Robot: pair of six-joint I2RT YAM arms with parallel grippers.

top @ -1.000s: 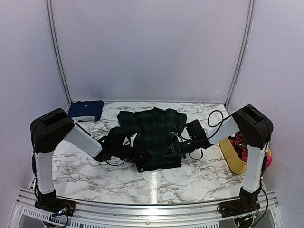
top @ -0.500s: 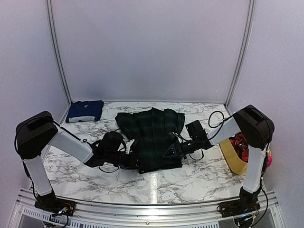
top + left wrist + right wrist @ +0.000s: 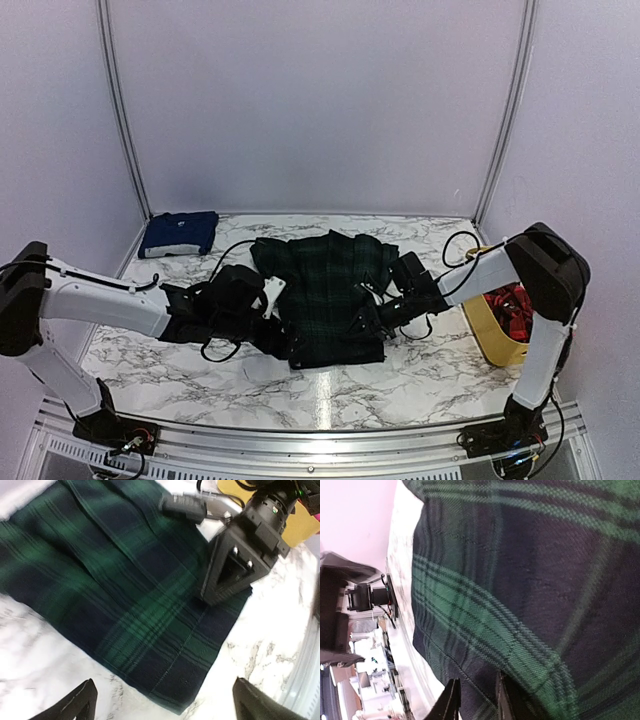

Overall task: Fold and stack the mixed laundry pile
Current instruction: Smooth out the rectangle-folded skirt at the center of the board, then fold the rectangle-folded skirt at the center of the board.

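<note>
My left gripper is to pick up the plaid garment [image 3: 325, 290] next by its near corner [image 3: 296, 363] away from the yellow tub, so that it can fold that end of the garment over.
The dark green-and-navy plaid garment [image 3: 325, 290] lies folded flat in the middle of the marble table. My left gripper [image 3: 290, 345] hovers low at its near-left corner. In the left wrist view that gripper [image 3: 167, 706] stands wide open over the garment's [image 3: 125, 590] near corner, with nothing between its fingertips [image 3: 82, 700]. My right gripper [image 3: 358, 325] rests on the garment's right edge. In the right wrist view its [image 3: 476, 700] jaws stand narrow, with the plaid cloth [image 3: 520, 580] under their tips. A navy-blue cloth [image 3: 180, 232] with a light grey band lies folded at the back left.
A yellow plastic tub [image 3: 492, 340] sits at the right edge, holding a red-and-black piece [image 3: 512, 305]. The right arm's black wrist [image 3: 240, 555] lies across the garment in the left wrist view. Metal rails run along the table's near edge [image 3: 320, 440].
My left gripper has opened wide and let go of the plaid garment, and its arm has risen and stretched out. The garment now lies flatter. The right gripper has barely shifted.
</note>
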